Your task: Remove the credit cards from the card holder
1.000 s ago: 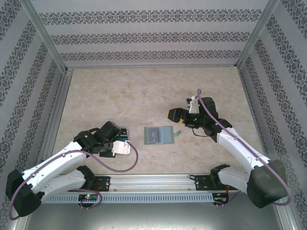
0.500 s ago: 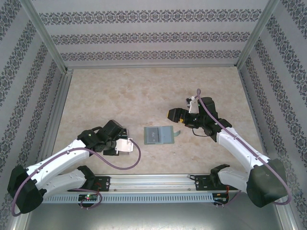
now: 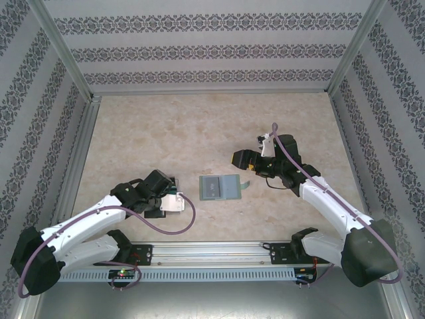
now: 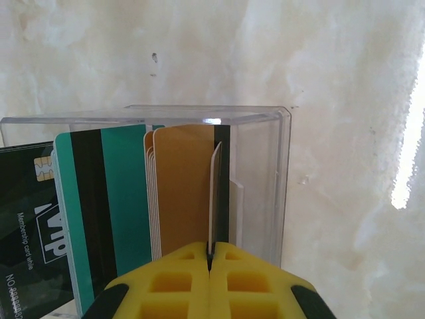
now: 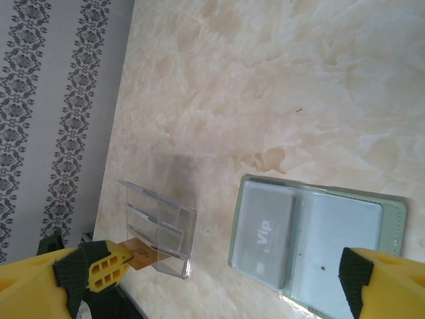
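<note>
The thin card's far end stands inside the clear tray (image 4: 262, 173) beside the gold cards and the card would remain there, so it is now time for my left gripper to let go.
The card holder (image 3: 222, 187) lies open on the table between the arms, sage-green with two clear pockets (image 5: 339, 232). A grey VIP credit card (image 5: 265, 232) sits in its left pocket. My left gripper (image 4: 210, 256) is shut on a thin card (image 4: 212, 193) seen edge-on, tan in the right wrist view (image 5: 136, 251). The card's far end reaches into a clear plastic tray (image 4: 262, 173). My right gripper (image 3: 240, 159) hangs open just behind the holder's right end, nothing between its fingers (image 5: 352, 279).
The clear tray (image 5: 159, 226) stands left of the holder and holds staggered green, gold and black cards (image 4: 119, 199). Patterned walls close the table on three sides. Bare marble-look tabletop (image 3: 199, 126) stretches behind the holder.
My left gripper has shifted slightly right with the card, over the tray. The right arm and the card holder have not moved.
</note>
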Action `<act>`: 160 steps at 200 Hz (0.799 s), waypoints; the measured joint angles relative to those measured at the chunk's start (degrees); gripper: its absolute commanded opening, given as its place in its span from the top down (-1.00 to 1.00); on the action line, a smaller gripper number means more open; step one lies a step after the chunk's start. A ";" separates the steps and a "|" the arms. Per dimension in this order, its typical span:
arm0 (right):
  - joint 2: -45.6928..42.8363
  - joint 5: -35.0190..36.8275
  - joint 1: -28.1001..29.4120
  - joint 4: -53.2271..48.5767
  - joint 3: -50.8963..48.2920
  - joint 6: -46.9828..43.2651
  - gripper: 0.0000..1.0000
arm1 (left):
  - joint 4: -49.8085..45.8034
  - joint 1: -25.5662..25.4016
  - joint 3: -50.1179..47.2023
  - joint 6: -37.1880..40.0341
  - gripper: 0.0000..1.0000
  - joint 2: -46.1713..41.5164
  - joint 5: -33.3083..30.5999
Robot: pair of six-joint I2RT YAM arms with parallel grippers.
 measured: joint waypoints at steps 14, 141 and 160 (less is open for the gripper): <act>0.00 -0.02 0.42 0.26 -0.02 0.00 -0.97 | 0.81 0.00 -0.22 -0.70 1.00 0.50 -0.04; -0.17 -0.02 0.90 1.11 -1.64 0.09 -0.96 | 3.56 0.00 -0.98 -3.50 0.40 1.22 -1.97; -0.20 0.00 1.49 1.11 -1.64 0.28 -0.96 | 4.55 0.00 -1.60 -3.63 0.37 1.22 -3.19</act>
